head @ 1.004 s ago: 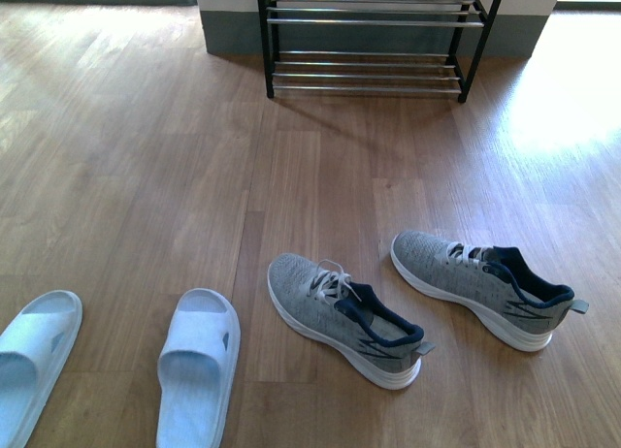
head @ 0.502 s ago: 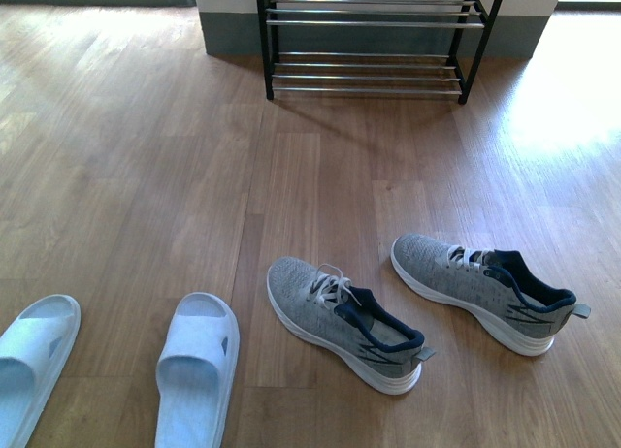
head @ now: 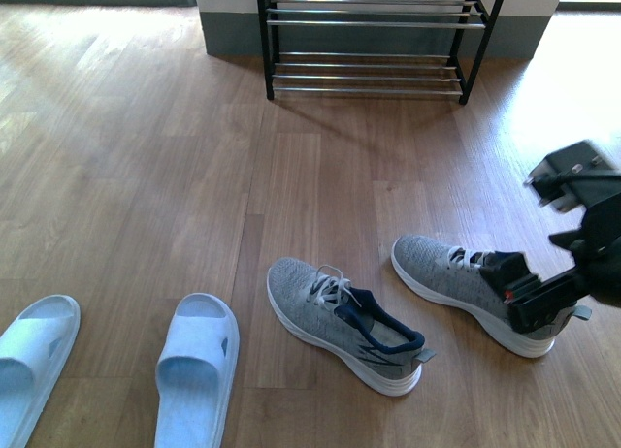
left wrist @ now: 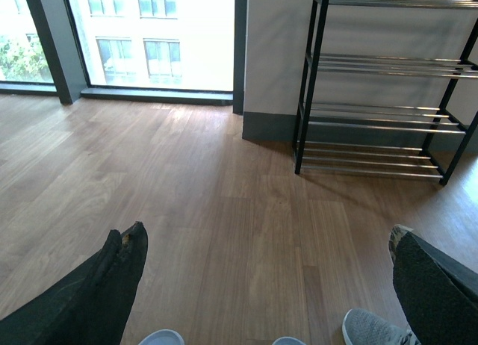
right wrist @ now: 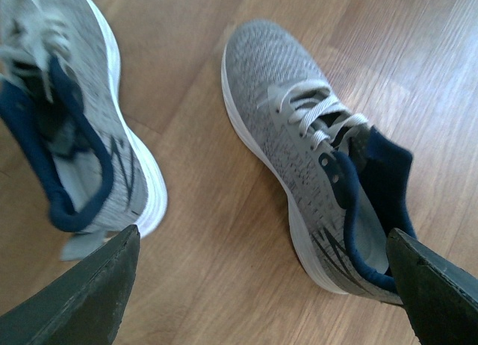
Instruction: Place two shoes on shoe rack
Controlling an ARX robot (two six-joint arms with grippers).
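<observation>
I will next grab the grey sneaker by its heel collar [right wrist: 358, 225] with my right gripper. Then I will put the sneaker on the shoe rack with my right gripper.
Two grey knit sneakers lie on the wood floor, one in the middle [head: 340, 322] and one to its right [head: 446, 272]. My right gripper [head: 532, 295] hangs open over the heel of the right sneaker. In the right wrist view that sneaker [right wrist: 314, 158] lies toward one finger [right wrist: 437, 285], the other sneaker [right wrist: 71, 128] beside the other finger [right wrist: 89, 300], bare floor between. Two pale blue slippers [head: 197, 368] [head: 31, 363] lie at the near left. The shoe rack [head: 369, 41] stands at the far wall, its rods bare. My left gripper [left wrist: 269, 285] is open above the floor.
A grey baseboard and white wall [head: 228, 21] back the rack. A window [left wrist: 157, 31] reaches down to the floor left of it. In the left wrist view the rack [left wrist: 381, 113] is far ahead and a sneaker toe [left wrist: 370, 330] shows near one finger.
My right arm has come into the front view from the right and now sits over the right sneaker's heel. The shoes have stayed where they were.
</observation>
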